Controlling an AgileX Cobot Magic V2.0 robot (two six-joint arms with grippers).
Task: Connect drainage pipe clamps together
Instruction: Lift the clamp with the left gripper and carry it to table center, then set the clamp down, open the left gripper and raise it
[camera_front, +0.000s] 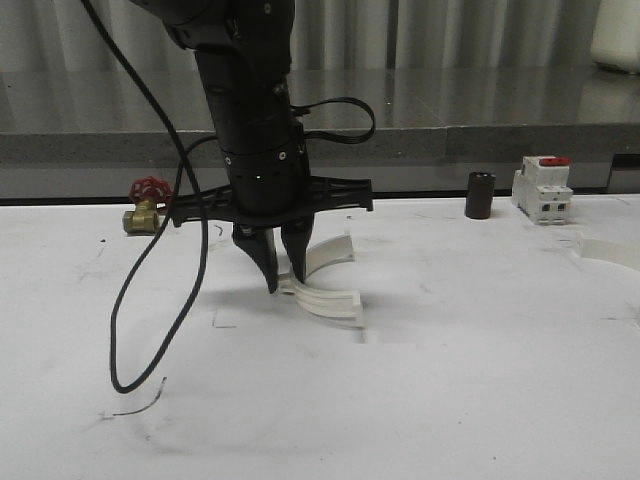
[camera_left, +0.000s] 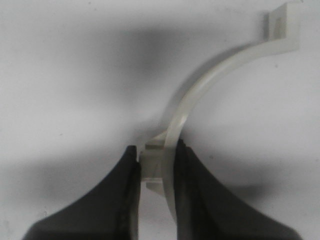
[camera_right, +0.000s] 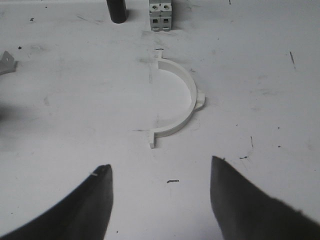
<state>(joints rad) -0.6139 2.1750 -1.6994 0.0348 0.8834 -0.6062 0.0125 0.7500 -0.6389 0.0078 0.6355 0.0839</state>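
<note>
The clamp's band (camera_front: 325, 305) rests low on the white table beneath my left gripper's fingers and the clamp would lie flat, so it is now time to open.
One white drainage pipe clamp (camera_front: 322, 299) lies on the white table near the middle, with its open side to the right. My left gripper (camera_front: 285, 278) points straight down over its left bend. In the left wrist view the left gripper (camera_left: 156, 150) is shut on the band (camera_left: 200, 85) at its outer lug. I cannot tell whether this clamp is lifted off the table. The second clamp (camera_right: 186, 92) lies flat on the table ahead of my right gripper (camera_right: 160, 170), which is open and holds nothing. That clamp also shows at the far right of the front view (camera_front: 612, 251).
A brass valve with a red handwheel (camera_front: 147, 205) stands at the back left. A black cylinder (camera_front: 480, 195) and a white breaker with a red top (camera_front: 542, 188) stand at the back right. A black cable (camera_front: 125, 330) loops down onto the table left of the arm.
</note>
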